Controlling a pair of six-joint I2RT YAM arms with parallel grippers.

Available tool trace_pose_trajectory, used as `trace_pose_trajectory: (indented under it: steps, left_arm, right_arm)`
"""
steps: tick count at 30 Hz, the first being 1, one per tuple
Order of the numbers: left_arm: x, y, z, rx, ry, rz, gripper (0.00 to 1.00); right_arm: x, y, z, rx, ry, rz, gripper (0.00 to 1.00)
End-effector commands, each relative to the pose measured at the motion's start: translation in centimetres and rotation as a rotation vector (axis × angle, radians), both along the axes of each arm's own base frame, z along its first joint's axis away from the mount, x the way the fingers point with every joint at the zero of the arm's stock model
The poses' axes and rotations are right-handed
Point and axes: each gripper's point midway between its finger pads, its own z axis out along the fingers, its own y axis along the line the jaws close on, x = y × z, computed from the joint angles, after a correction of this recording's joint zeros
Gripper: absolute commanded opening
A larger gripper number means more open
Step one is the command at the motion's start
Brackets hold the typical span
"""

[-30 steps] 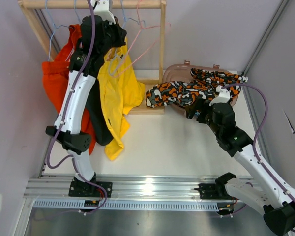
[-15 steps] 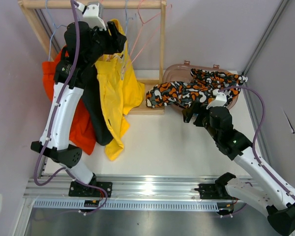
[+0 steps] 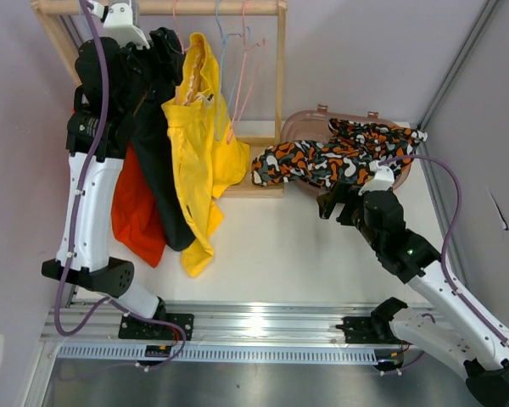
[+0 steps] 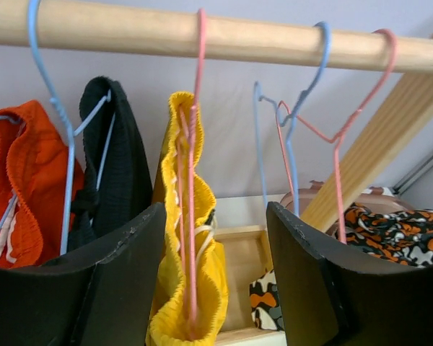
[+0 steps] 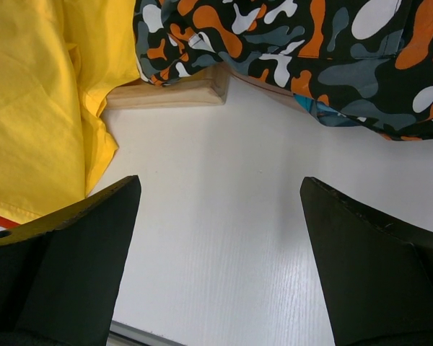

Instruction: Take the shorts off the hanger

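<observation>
My left gripper grabs the pink hanger by its near arm below the hook (image 4: 191, 167) next, which leaves the yellow shorts (image 4: 184, 288) free to slide off the hanger's far side.
Yellow shorts (image 3: 204, 161) hang on a pink hanger (image 4: 195, 180) from the wooden rail (image 4: 224, 36). Left of them are black shorts (image 4: 115, 158) on a blue hanger (image 4: 61, 144) and orange-red shorts (image 4: 22, 187). My left gripper (image 4: 216, 213) is up by the rail (image 3: 204, 7), open. The yellow shorts (image 4: 184, 288) show in the gap beyond its fingers, untouched. Black-white-orange patterned shorts (image 3: 322, 157) lie over the rack's base and a tub. My right gripper (image 5: 220, 180) hovers open above bare table just in front of them (image 5: 296, 43), holding nothing.
Two bare hangers, blue (image 4: 292, 144) and pink (image 4: 339, 144), hang right of the yellow shorts. A pinkish see-through tub (image 3: 310, 119) holds more patterned cloth (image 3: 373, 131). The rack's wooden post (image 3: 280, 93) and base bar (image 5: 173, 94) stand between the arms. Walls close in on both sides.
My left gripper has opened and the arm has swung left and up along the rail, away from the yellow shorts, which now hang free. The right gripper has drawn back slightly.
</observation>
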Motion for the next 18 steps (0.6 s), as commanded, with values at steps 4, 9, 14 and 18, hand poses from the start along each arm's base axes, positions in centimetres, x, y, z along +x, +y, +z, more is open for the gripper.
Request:
trace_pose_trajectory:
  steps: [4, 9, 14, 18]
  left_arm:
    - [2.8, 1.1, -2.0, 0.015, 0.031, 0.015, 0.6]
    - [4.3, -0.3, -3.6, 0.004, 0.07, -0.049, 0.57]
    - [5.4, -1.0, -5.0, 0.0, 0.101, -0.076, 0.55]
    - [6.2, -0.9, -6.2, 0.008, 0.129, -0.059, 0.45]
  right_arm:
    - [-0.2, -0.6, 0.0, -0.006, -0.002, -0.026, 0.99]
    - [0.0, -0.5, -0.5, -0.012, 0.009, -0.028, 0.99]
    - [0.0, -0.3, -1.0, -0.009, 0.016, -0.029, 0.99]
    - [0.0, -0.3, -1.4, -0.011, 0.02, -0.031, 0.99]
